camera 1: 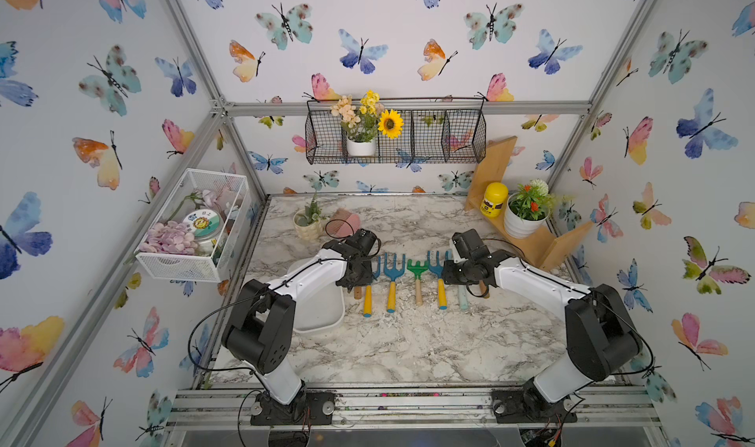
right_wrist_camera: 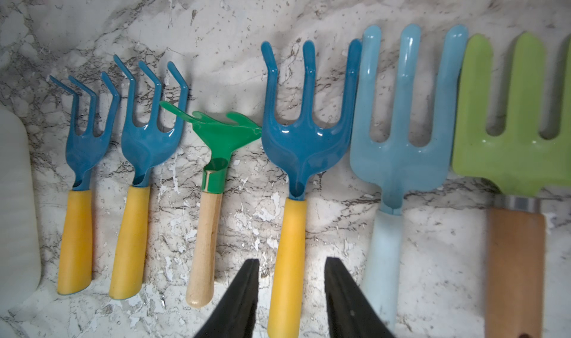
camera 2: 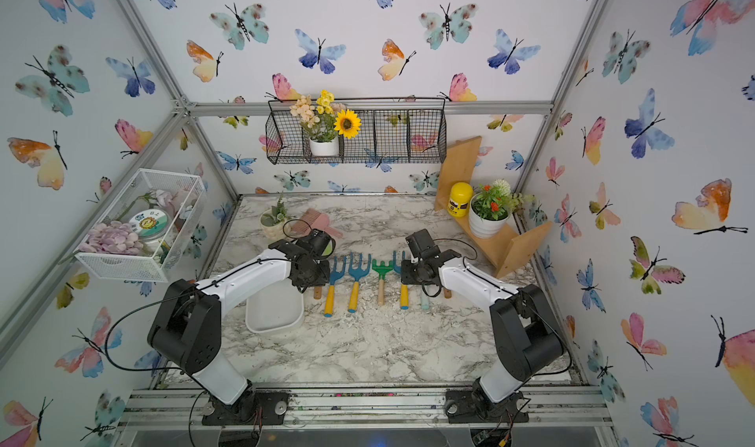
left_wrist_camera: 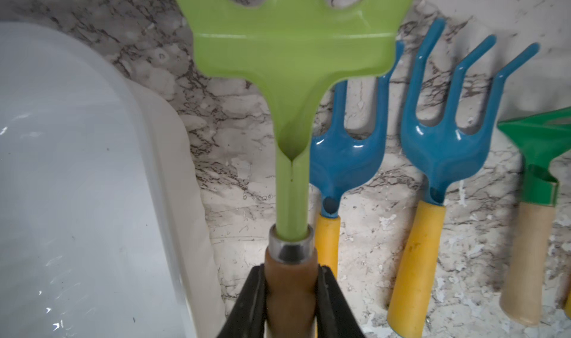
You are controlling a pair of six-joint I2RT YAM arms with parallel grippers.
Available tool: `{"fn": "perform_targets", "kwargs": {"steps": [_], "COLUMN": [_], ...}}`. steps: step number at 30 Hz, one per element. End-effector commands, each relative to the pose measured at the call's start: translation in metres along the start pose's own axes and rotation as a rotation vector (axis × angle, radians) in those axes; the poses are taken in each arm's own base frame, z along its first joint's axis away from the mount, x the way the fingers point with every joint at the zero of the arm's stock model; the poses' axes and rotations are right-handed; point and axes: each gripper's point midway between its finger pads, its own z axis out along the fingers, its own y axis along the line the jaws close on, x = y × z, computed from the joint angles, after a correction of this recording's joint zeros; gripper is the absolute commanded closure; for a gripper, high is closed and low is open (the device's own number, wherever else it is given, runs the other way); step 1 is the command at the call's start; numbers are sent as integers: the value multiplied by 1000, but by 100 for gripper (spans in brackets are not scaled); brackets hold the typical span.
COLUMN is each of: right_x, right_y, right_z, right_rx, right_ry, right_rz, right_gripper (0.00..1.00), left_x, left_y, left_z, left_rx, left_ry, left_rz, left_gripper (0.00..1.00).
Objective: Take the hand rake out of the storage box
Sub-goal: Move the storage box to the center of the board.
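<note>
The light green rake hangs above the tabletop, its head overlapping a blue rake (right_wrist_camera: pixel 304 135), so my left gripper lowers it before releasing it.
My left gripper (left_wrist_camera: pixel 291 271) is shut on the brown wooden handle of a light green hand rake (left_wrist_camera: pixel 290 52). The rake is outside the storage box (left_wrist_camera: pixel 77 166), between the box's side and the first blue rake. In both top views the white box (camera 1: pixel 322 314) (camera 2: pixel 273 314) lies under my left arm, and the left gripper (camera 1: pixel 357 277) hides the rake's head. Only the handle's end (camera 1: pixel 358 293) shows there. My right gripper (right_wrist_camera: pixel 292 260) is open astride the yellow handle of a blue rake (right_wrist_camera: pixel 304 135), with a gap on each side.
A row of rakes lies across the marble table: three blue ones (camera 1: pixel 367 289) (camera 1: pixel 393 281), a dark green one (camera 1: pixel 417 277), a light blue one (right_wrist_camera: pixel 398 141) and another light green one (right_wrist_camera: pixel 516 135). A pink tool (camera 1: pixel 343 222) and small pot (camera 1: pixel 308 224) stand behind. A wooden shelf (camera 1: pixel 531 244) is at the right.
</note>
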Motion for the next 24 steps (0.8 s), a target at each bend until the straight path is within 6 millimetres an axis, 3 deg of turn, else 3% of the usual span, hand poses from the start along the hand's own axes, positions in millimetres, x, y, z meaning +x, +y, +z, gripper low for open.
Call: {"fn": "perform_targets", "kwargs": {"steps": [1, 11, 24], "right_x": [5, 3, 6], "right_y": [4, 5, 8], "right_z": [1, 0, 4], "right_rx": [-23, -22, -27], "right_ry": [8, 7, 16], "right_rz": [0, -1, -3], "right_gripper": [58, 58, 58], "left_x": [4, 19, 20], "left_y": [4, 30, 59], "left_z": [6, 23, 23], "left_rx": [-19, -67, -38], "left_ry": [-9, 28, 29], "left_rz": [16, 62, 99], "left_gripper": [80, 80, 81]}}
